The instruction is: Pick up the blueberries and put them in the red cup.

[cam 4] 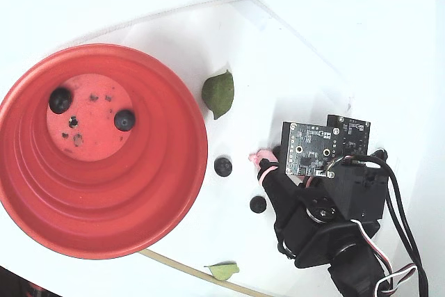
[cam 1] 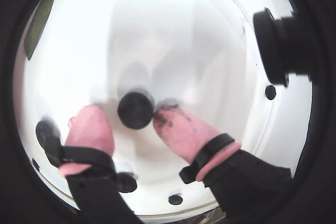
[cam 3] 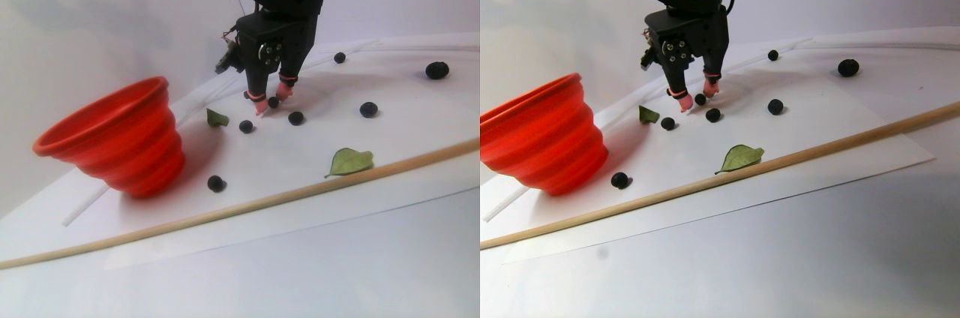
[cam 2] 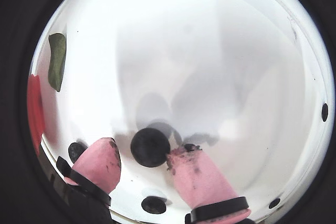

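Observation:
The gripper grabs the blueberry by its two opposite sides next. The blueberry is a small round ball (cam 1: 136, 110) that rolls from a push on one side.
My gripper (cam 1: 126, 112) (cam 2: 143, 148) is open and low over the white sheet, its pink fingertips either side of one blueberry (cam 1: 135, 109) (cam 2: 150, 147). The right finger touches that berry; a gap remains at the left finger. In the stereo pair view the gripper (cam 3: 270, 102) stands right of the red cup (cam 3: 112, 142), with several more blueberries (cam 3: 296, 118) loose on the sheet. The fixed view shows the red cup (cam 4: 28, 193) holding two blueberries (cam 4: 124, 119), two more berries (cam 4: 222, 166) on the sheet beside it, and one pink fingertip (cam 4: 263, 161).
A green leaf (cam 4: 219, 93) lies beside the cup and another leaf (cam 3: 349, 161) near a long wooden stick (cam 3: 225, 209) along the sheet's front. A white tube (cam 3: 390, 44) curves along the back. A black camera lens (cam 1: 278, 45) juts in at the right.

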